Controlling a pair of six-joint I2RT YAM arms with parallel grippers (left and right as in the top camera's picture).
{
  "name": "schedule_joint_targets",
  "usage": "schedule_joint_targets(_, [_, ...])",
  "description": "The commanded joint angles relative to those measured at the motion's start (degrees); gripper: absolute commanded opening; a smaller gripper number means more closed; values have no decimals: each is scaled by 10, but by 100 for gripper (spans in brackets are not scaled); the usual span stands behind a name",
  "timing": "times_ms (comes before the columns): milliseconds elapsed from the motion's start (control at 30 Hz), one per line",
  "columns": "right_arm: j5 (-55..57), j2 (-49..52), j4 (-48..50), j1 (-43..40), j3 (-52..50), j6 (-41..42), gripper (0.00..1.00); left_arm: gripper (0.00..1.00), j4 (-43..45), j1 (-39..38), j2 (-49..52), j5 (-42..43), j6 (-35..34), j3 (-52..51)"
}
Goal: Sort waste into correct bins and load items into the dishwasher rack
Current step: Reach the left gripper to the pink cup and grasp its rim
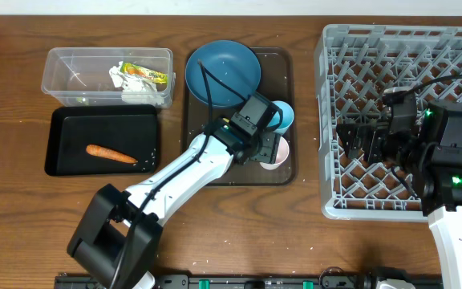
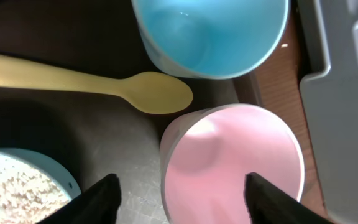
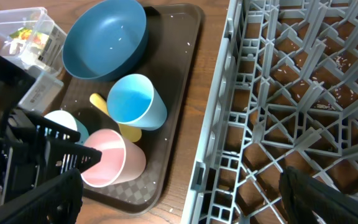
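I need to grab the pink cup by its base end (image 3: 134,167) next with my right gripper, leaving the cup's opening free. Then I can load the cup upside down into the dishwasher rack.
My left gripper (image 2: 182,199) is open, its fingers straddling the near wall of the pink cup (image 2: 232,165) on the brown serving tray (image 1: 283,172). Beside it lie the pale yellow spoon (image 2: 104,84), the light-blue cup (image 2: 210,34) and a small bowl holding rice grains (image 2: 11,186). The dark-blue bowl (image 1: 223,72) sits at the tray's far end. The carrot piece (image 1: 111,153) lies in the black tray (image 1: 66,128). Tissue (image 1: 120,76) and wrapper (image 1: 147,74) lie in the clear tub (image 1: 62,76). My right gripper (image 3: 185,199) is open and empty above the grey dishwasher rack (image 1: 327,120).
The rack fills the right side of the table and holds none of the dishes. The tub and black tray stand at the left, close to the serving tray. A few white grains are scattered on the serving tray and the table near the rack.
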Motion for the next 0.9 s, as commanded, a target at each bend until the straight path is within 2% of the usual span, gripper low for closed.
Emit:
schedule_joint_targets(0, [-3, 0, -5, -3, 11, 8, 99, 56, 1, 0, 14, -8, -21, 5])
schedule_joint_targets(267, [-3, 0, -10, -3, 11, 8, 99, 27, -2, -5, 28, -3, -31, 3])
schedule_joint_targets(367, [-3, 0, -10, -3, 11, 8, 98, 7, -1, -5, 28, -3, -31, 2])
schedule_joint_targets(467, [-3, 0, -10, -3, 11, 9, 99, 6, -1, 3, 18, 5, -48, 4])
schedule_joint_targets(600, [-16, 0, -10, -3, 11, 15, 99, 6, -2, 31, -20, 64, -48, 8])
schedule_joint_targets(767, [-71, 0, 2, -3, 11, 15, 99, 6, -31, 109, -91, 175, -48, 8])
schedule_joint_targets(867, [-141, 0, 27, -2, 11, 15, 99, 6, -43, 173, -124, 270, -48, 8])
